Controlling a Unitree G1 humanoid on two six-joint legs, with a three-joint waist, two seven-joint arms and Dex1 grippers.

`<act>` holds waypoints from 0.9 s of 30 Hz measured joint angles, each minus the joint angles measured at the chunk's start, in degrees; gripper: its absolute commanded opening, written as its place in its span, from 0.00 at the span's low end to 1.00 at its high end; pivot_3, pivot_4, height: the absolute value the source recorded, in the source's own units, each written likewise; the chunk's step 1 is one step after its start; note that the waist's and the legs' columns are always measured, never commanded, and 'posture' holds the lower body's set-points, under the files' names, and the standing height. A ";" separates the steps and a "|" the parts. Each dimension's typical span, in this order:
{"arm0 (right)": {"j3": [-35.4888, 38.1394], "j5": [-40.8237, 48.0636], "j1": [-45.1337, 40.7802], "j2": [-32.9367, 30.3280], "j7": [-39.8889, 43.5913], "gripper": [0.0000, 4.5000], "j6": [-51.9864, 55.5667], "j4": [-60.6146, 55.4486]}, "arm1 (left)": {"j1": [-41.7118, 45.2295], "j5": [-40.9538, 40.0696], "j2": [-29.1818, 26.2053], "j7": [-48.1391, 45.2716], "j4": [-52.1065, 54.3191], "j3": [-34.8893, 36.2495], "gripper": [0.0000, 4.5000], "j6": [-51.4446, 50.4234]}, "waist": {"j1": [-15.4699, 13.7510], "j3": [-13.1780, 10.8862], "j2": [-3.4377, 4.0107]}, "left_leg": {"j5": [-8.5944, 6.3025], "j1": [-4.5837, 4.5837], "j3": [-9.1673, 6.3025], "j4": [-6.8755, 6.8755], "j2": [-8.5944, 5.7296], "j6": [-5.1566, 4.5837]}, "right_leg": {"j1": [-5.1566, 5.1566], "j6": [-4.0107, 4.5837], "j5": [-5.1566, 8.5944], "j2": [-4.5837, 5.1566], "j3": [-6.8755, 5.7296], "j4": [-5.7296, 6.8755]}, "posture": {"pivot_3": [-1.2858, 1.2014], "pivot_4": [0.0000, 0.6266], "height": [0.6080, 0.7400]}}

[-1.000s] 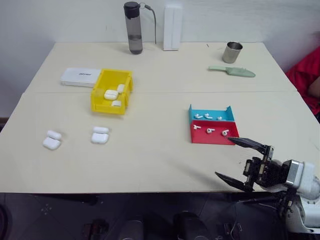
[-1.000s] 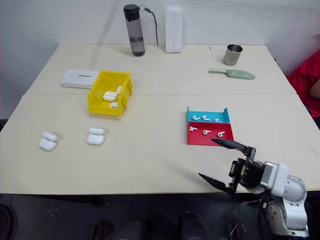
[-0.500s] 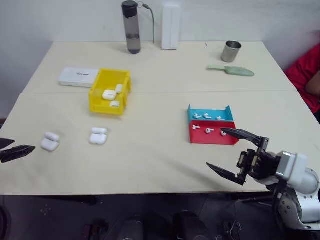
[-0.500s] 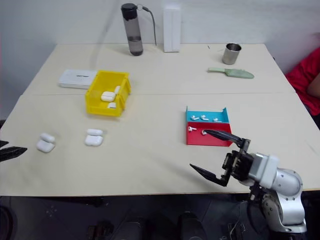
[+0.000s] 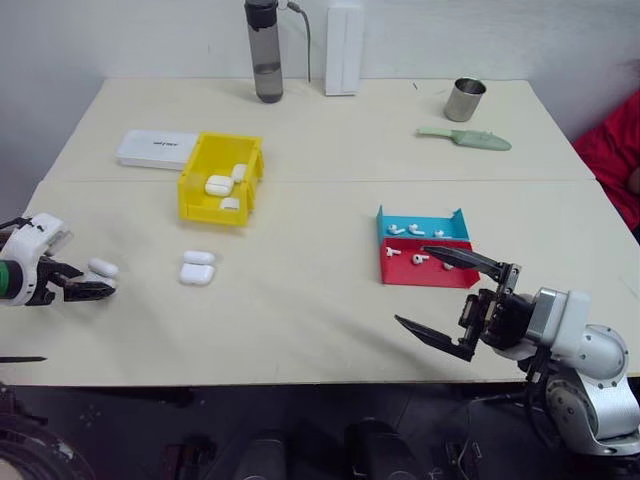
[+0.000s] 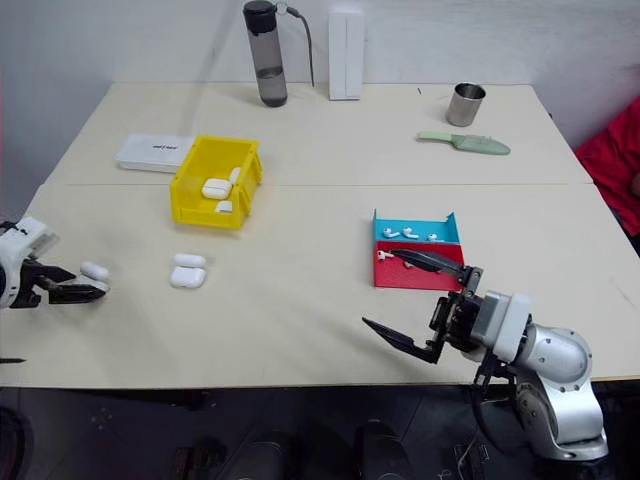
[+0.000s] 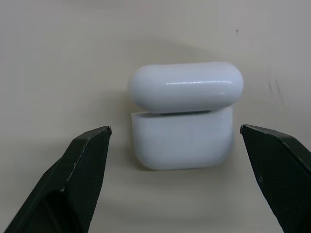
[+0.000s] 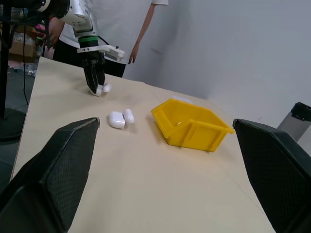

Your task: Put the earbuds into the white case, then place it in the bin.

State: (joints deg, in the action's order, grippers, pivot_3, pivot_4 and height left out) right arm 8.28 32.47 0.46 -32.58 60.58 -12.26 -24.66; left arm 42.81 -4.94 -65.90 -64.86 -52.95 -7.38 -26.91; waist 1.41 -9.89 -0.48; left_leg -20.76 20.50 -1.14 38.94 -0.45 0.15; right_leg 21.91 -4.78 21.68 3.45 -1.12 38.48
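My left gripper's fingers stand beside the white case's body (image 7: 183, 141) below the case's open lid, so it is time for my left gripper to close on the case's body.
Near the table's left edge lies a white case (image 7: 182, 116) with its lid flipped open. My left gripper (image 7: 174, 130) is open, one finger on each side of this case and neither touching it. In the head views that case (image 5: 103, 268) peeks out beside the left gripper (image 5: 88, 288). A second open white case (image 5: 197, 270) lies to its right. The yellow bin (image 5: 214, 211) behind them holds several closed cases. Several earbuds (image 5: 418, 259) lie in the red and blue tray (image 5: 430, 277). My right gripper (image 5: 411, 285) hangs open and empty just in front of the tray.
Along the far edge stand a dark bottle (image 5: 265, 50), an upright white box (image 5: 343, 48) and a metal cup (image 5: 464, 100), with a green tool (image 5: 465, 138) nearby. A flat white box (image 5: 157, 149) lies left of the bin. A person in red (image 5: 612, 150) is at the right.
My left arm has come in from the left, and its open fingers now flank the leftmost case. The right gripper has stayed open and moved left.
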 measured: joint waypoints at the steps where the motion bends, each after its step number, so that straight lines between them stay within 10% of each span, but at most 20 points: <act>1: 0.24 0.33 0.34 -0.09 0.22 1.00 -0.14 0.01 | 1.28 1.14 0.71 -0.51 -1.73 -0.53 0.99 0.62 | 0.00 0.00 0.00 | 0.00 0.00 -0.02 0.01 0.00 0.00 | 0.00 0.00 0.00 0.00 0.00 0.04 | 0.52 0.24 1.00; 22: 1.84 1.97 2.98 -0.35 8.56 1.00 -9.16 9.35 | 8.31 12.38 2.91 -5.38 -7.98 -4.20 0.88 4.22 | 0.15 0.00 0.00 | 0.00 -0.13 -0.02 0.13 0.00 0.01 | -0.06 -0.01 0.00 0.03 0.01 0.10 | 0.52 0.24 1.00; 27: 1.84 1.96 3.69 -0.15 8.62 1.00 -10.37 9.36 | 8.43 13.13 3.01 -5.68 -7.53 -4.24 0.63 2.92 | 0.14 0.00 0.00 | 0.00 -0.13 -0.02 0.13 0.00 0.01 | -0.06 -0.01 0.00 0.03 0.02 0.16 | 0.52 0.24 1.00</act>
State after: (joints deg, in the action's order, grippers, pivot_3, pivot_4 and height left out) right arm 10.12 34.42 4.16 -32.73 69.20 -22.63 -15.30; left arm 51.23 8.19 -62.89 -70.54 -60.48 -11.62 -23.99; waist 1.55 -9.89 -0.47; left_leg -20.76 20.37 -1.16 39.07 -0.45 0.15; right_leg 21.84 -4.78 21.68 3.49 -1.10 38.63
